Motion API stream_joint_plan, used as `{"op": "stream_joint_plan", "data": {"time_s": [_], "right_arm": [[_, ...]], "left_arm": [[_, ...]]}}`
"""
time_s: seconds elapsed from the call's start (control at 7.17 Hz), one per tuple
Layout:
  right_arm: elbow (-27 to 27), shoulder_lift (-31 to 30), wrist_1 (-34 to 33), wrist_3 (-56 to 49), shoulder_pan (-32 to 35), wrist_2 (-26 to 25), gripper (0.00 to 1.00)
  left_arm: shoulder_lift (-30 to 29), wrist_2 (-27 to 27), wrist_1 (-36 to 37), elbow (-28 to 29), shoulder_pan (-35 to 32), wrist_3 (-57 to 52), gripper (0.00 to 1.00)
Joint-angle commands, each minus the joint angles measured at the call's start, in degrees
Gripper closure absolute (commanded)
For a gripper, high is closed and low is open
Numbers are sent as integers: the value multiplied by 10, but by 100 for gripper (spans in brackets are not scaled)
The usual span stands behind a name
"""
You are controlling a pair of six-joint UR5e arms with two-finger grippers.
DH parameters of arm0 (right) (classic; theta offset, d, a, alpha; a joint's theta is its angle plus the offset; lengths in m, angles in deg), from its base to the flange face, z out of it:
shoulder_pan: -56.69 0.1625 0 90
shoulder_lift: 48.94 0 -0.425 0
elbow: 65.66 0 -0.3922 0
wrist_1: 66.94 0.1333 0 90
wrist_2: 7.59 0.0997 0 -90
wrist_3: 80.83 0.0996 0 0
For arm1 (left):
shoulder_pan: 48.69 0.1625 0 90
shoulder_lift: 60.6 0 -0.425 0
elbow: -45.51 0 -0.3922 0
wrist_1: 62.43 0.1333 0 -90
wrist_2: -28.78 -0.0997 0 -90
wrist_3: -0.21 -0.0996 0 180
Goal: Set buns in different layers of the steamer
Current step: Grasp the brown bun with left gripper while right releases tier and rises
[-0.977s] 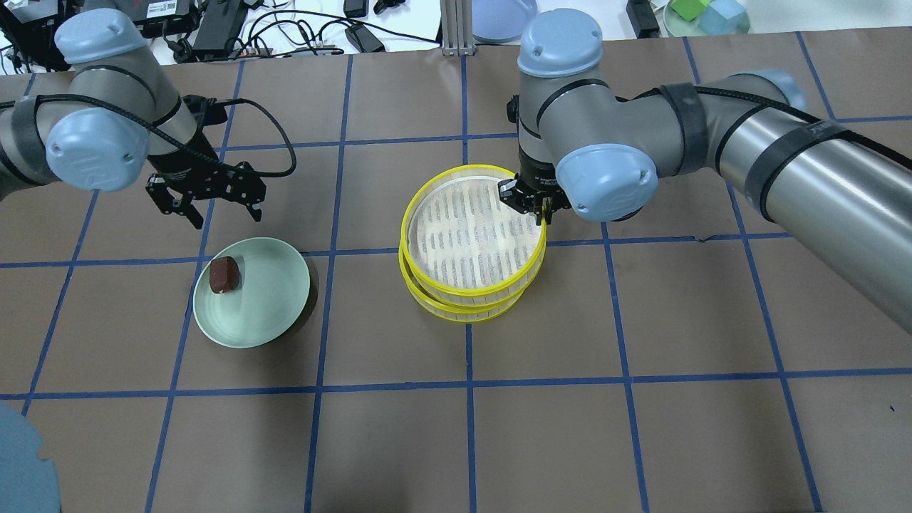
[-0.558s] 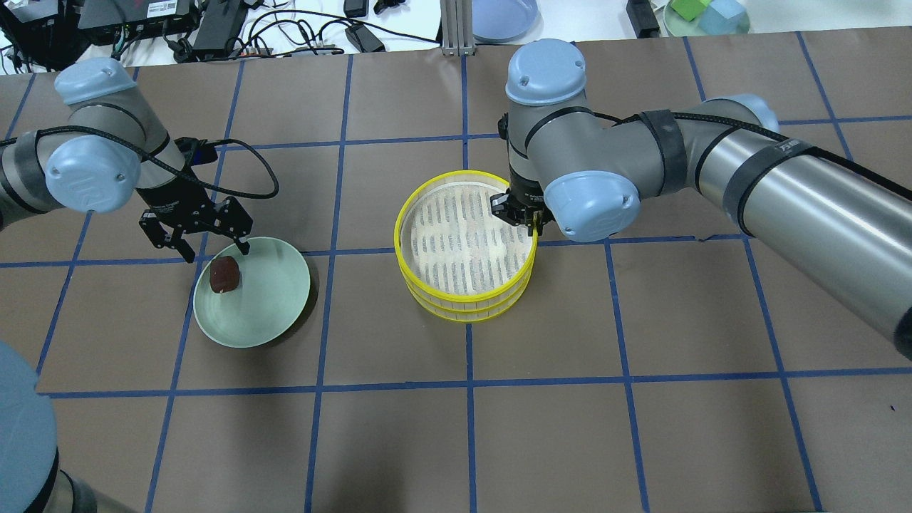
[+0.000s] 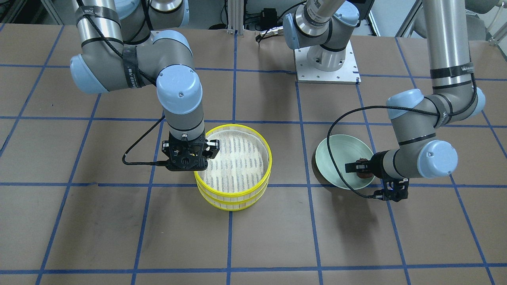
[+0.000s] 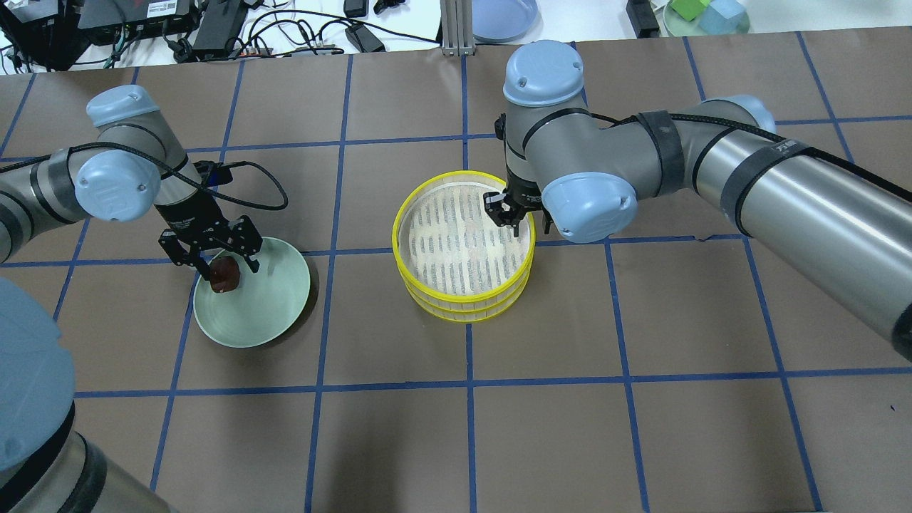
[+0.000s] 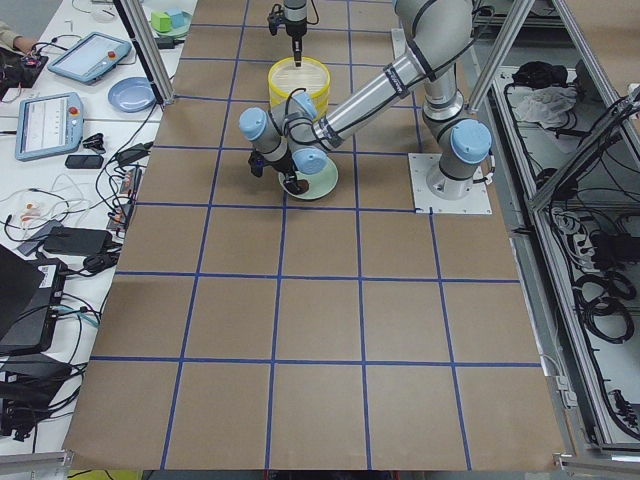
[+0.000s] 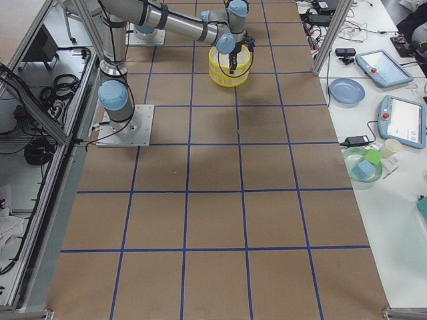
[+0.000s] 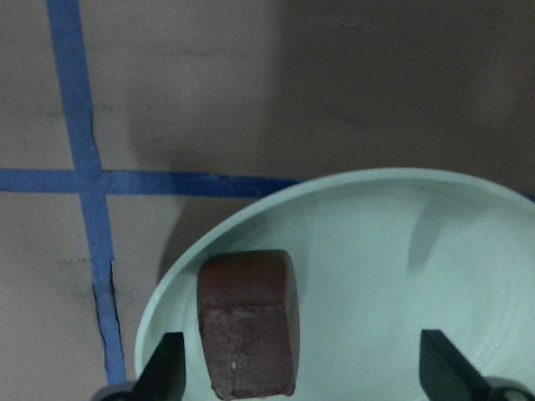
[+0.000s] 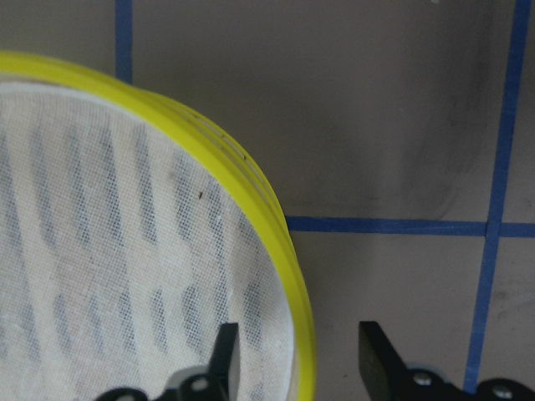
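My left gripper has to grab the dark reddish-brown bun by its body (image 3: 365, 175) next, to place it in a steamer layer (image 3: 233, 161).
Two yellow-rimmed steamer trays stand stacked at the table's middle: the top tray (image 4: 463, 173) (image 3: 237, 126) has a bare white mesh liner, and the lower tray (image 4: 463, 317) is covered by it. My right gripper (image 4: 514, 217) (image 8: 301, 363) is open, with one finger on each side of the top tray's rim. The dark reddish-brown bun (image 4: 224, 274) (image 7: 248, 322) lies on the pale green plate (image 4: 263, 292) (image 3: 340, 154). My left gripper (image 4: 219, 262) (image 7: 305, 372) is open and low over the plate, its fingers either side of the bun. The cream-white bun is out of view.
A blue plate (image 4: 502, 18), an aluminium post (image 4: 456, 28), cables and power bricks (image 4: 214, 28) and a dish of coloured blocks (image 4: 709, 14) lie along the far edge. The arm's base plate (image 3: 326, 67) sits on the robot's side.
The top tray has slid from its offset position to sit squarely on the lower tray. My left gripper has come down and toward the plate and now straddles the brown bun.
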Motion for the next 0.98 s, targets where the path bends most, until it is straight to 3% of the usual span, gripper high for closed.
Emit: {"op": "stream_joint_plan", "data": {"time_s": [0.0, 0.28, 0.42, 0.7, 0.84], "right_arm": [[-66, -58, 95, -8, -14, 1, 0], [-155, -125, 255, -8, -44, 4, 0], [-174, -143, 273, -8, -49, 4, 0], [-162, -176, 339, -6, -50, 2, 0], [-148, -177, 328, -6, -50, 3, 0]], "left_arm": [[-10, 0, 1, 8, 0, 2, 100], [1, 8, -1, 27, -1, 9, 100], [10, 18, -6, 39, -1, 11, 100], [45, 83, -27, 77, -23, 98, 100], [68, 85, -34, 99, -58, 142, 100]]}}
